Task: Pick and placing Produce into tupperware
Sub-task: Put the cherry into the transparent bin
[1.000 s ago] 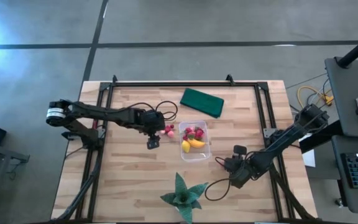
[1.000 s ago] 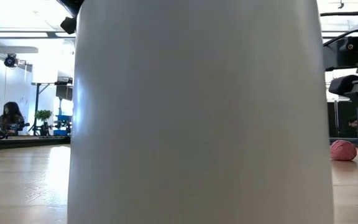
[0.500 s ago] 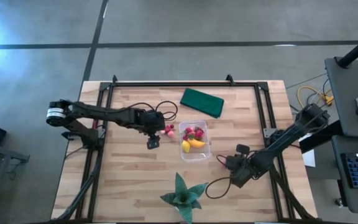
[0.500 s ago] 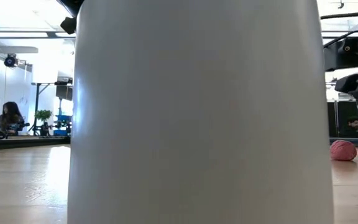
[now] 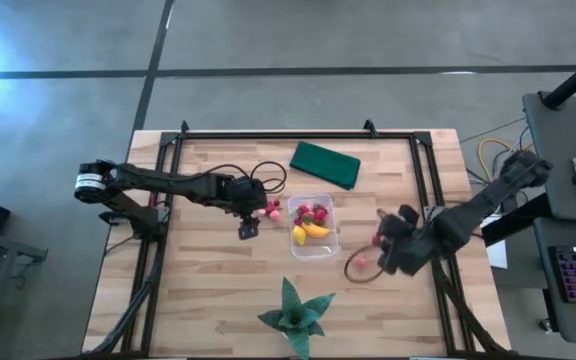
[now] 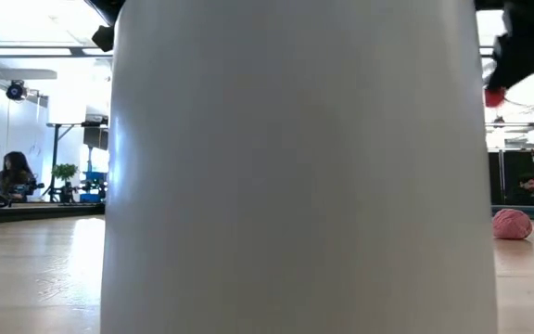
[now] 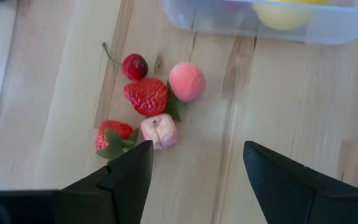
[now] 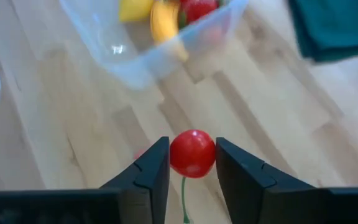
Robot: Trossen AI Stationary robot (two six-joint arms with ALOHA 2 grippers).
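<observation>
My right gripper should bring the red cherry [image 8: 192,154] about 11 cm across, over the clear tub, and about 5 cm up before releasing it, as it hangs short of the tub in the right wrist view.
The clear tupperware tub [image 5: 314,228] sits mid-table and holds a banana [image 5: 315,231], a yellow piece and red berries. Left of it lies a cluster of small fruits [image 5: 271,208]: a cherry [image 7: 134,66], two strawberries [image 7: 145,96], a pink ball [image 7: 186,81] and a pale pink piece [image 7: 160,131]. My left gripper [image 7: 197,180] hovers open just short of that cluster. My right gripper [image 8: 192,155] is raised right of the tub, shut on a red cherry [image 5: 376,240]. A pink berry [image 5: 360,262] rests on the wood below it. My right gripper pinches the red cherry's round body [image 8: 192,153] between its two fingertips [image 8: 157,163], one on each side. The cherry is lifted clear of the table, and its green stem [image 8: 183,199] hangs free below it.
A dark green cloth [image 5: 325,164] lies beyond the tub. A green star-shaped leafy object [image 5: 293,310] stands at the near edge. A wide white object [image 6: 295,167] blocks most of the low view. Black frame rails [image 5: 423,170] run along the table's sides.
My right gripper has risen off the table, carrying the red cherry up with it, and shifted slightly toward the far edge. The pink berry beside it has stayed on the wood.
</observation>
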